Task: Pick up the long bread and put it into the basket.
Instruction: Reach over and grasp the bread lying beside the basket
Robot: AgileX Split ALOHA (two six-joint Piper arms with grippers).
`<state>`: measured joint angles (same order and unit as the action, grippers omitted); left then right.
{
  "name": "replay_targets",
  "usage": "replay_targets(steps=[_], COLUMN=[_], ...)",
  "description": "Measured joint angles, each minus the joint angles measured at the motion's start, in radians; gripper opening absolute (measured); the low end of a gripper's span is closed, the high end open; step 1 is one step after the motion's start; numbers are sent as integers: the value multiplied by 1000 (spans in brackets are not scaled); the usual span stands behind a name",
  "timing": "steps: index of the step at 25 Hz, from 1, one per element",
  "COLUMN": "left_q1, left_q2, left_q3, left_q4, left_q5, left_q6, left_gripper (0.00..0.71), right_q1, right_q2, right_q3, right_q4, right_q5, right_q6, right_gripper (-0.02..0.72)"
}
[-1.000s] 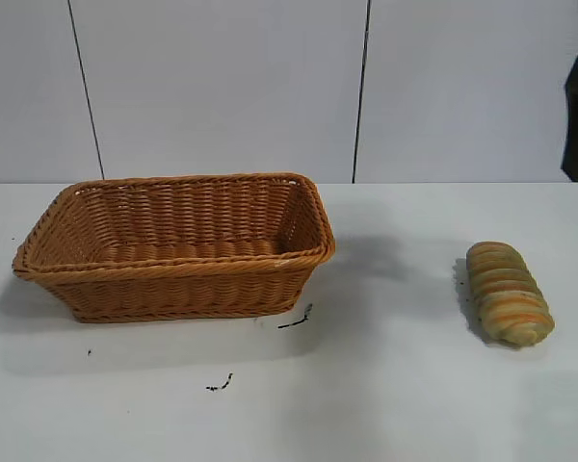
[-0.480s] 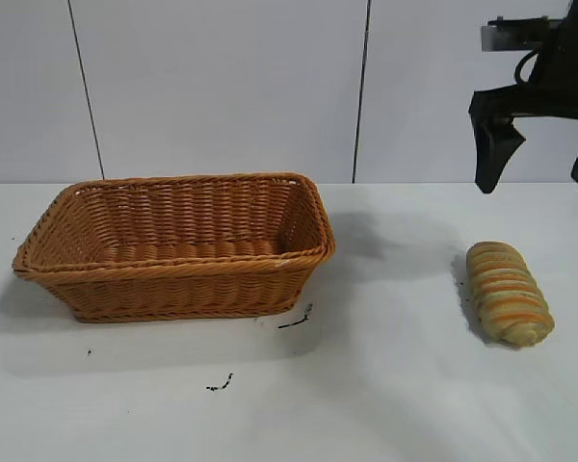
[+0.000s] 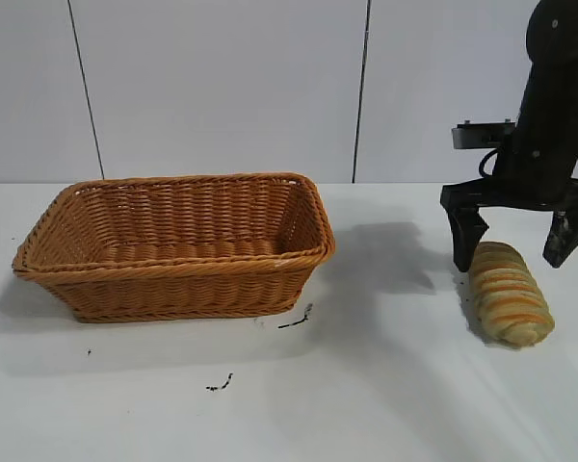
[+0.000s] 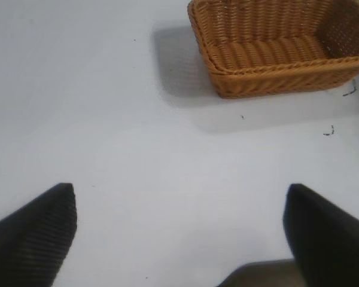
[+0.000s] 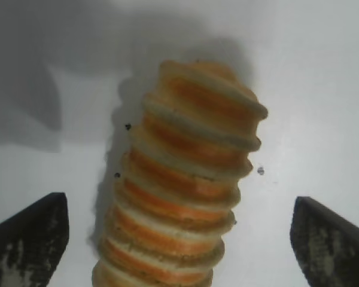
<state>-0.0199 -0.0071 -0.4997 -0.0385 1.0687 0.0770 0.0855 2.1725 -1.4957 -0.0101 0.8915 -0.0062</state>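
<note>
The long bread stretches far from one rounded end to the other, so my right gripper should next grab it around its middle to keep it level.
The long bread, a tan loaf with orange-brown ridged stripes, lies on the white table at the right. My right gripper is open and hangs over the loaf's far end, one finger on each side, not touching it. In the right wrist view the long bread lies between the wide-apart fingertips. The basket, orange-brown wicker, stands at the left and holds nothing. My left gripper is open over bare table and is out of the exterior view; the basket shows farther off.
The white table carries a few small dark scraps in front of the basket. A pale panelled wall closes the back.
The right arm has come down from the upper right edge of the exterior view, and its open fingers now straddle the loaf's far end. The bread and the basket have not moved.
</note>
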Motion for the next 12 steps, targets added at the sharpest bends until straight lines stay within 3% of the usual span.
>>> replay_targets(steps=[9, 11, 12], left_q1=[0, 0, 0], left_q2=[0, 0, 0], left_q3=[0, 0, 0], left_q4=[0, 0, 0], left_q5=[0, 0, 0], left_q6=[0, 0, 0], left_gripper=[692, 692, 692], right_q1=[0, 0, 0], right_q2=[29, 29, 29], right_q3=[0, 0, 0], right_q4=[10, 10, 10], right_q5=[0, 1, 4], right_q6=[-1, -1, -1], right_gripper=[677, 560, 451])
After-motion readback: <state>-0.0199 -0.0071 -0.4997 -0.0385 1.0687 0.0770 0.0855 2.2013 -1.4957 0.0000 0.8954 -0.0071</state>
